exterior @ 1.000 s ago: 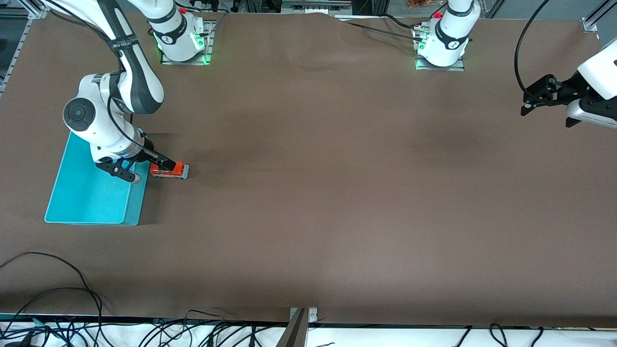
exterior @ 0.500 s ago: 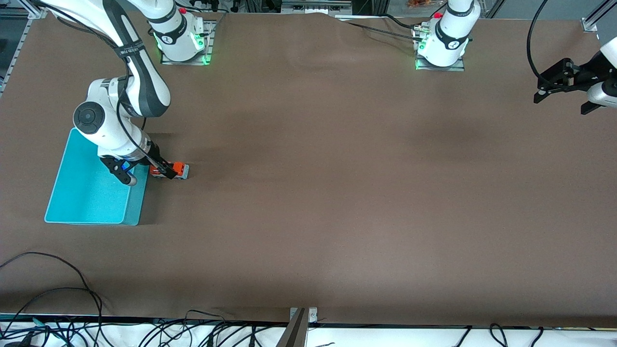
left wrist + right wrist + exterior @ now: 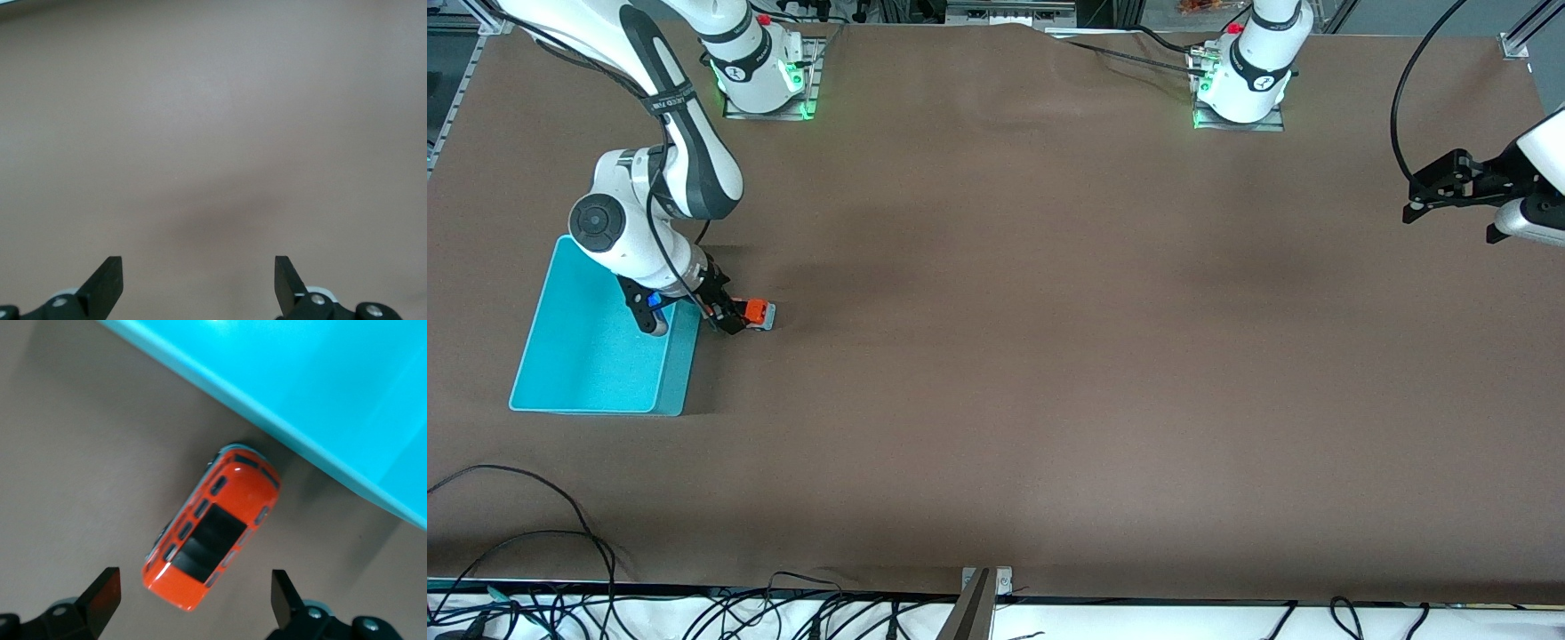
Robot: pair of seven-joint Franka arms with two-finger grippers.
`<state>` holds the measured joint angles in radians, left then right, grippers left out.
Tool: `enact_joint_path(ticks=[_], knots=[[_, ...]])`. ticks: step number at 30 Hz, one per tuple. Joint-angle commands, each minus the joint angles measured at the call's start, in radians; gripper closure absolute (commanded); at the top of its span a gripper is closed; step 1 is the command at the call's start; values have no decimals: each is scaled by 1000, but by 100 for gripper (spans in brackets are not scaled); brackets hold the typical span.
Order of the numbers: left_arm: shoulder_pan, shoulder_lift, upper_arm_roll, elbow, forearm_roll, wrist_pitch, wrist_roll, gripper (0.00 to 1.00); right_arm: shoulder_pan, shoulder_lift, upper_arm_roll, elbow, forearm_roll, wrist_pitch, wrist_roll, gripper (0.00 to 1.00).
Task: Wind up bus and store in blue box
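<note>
My right gripper should move down about 5 cm toward the bus's dark roof panel (image 3: 209,543) next, before it closes on the bus. Its fingers stop short of it, so closing now would miss.
The bus (image 3: 757,313), orange with a dark roof panel, stands on the table right beside the long wall of the blue box (image 3: 680,369). My right gripper (image 3: 694,324) hangs open just over the bus, near the box's edge. In the right wrist view the bus (image 3: 212,533) sits slanted next to the blue box (image 3: 320,400). The bus is still below the fingers of my right gripper (image 3: 195,597) and touches neither. My left gripper (image 3: 1449,227) is open and empty over bare table; the left wrist view shows that gripper (image 3: 198,280) with only brown cloth below.
A brown cloth (image 3: 1032,356) covers the whole table. Cables (image 3: 534,551) lie along the table edge nearest the front camera. The two arm bases (image 3: 760,71) stand at the farthest edge.
My right gripper has turned and shifted so that its fingers are now above the bus. The left arm has shifted about over its end of the table. The bus has not moved.
</note>
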<state>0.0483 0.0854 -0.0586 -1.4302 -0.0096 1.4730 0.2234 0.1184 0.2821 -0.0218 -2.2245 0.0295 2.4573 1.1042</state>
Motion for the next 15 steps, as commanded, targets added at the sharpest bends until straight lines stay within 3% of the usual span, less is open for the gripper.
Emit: enact_joint_path(ticks=[1,15], knots=[[2,33,0,34,23,13,-1,0,-13,-6,-10,-23,9,22,37,0],[4,40,-4,33,34,10,-3,0,-16,54,-13,-20,9,100,55,0]])
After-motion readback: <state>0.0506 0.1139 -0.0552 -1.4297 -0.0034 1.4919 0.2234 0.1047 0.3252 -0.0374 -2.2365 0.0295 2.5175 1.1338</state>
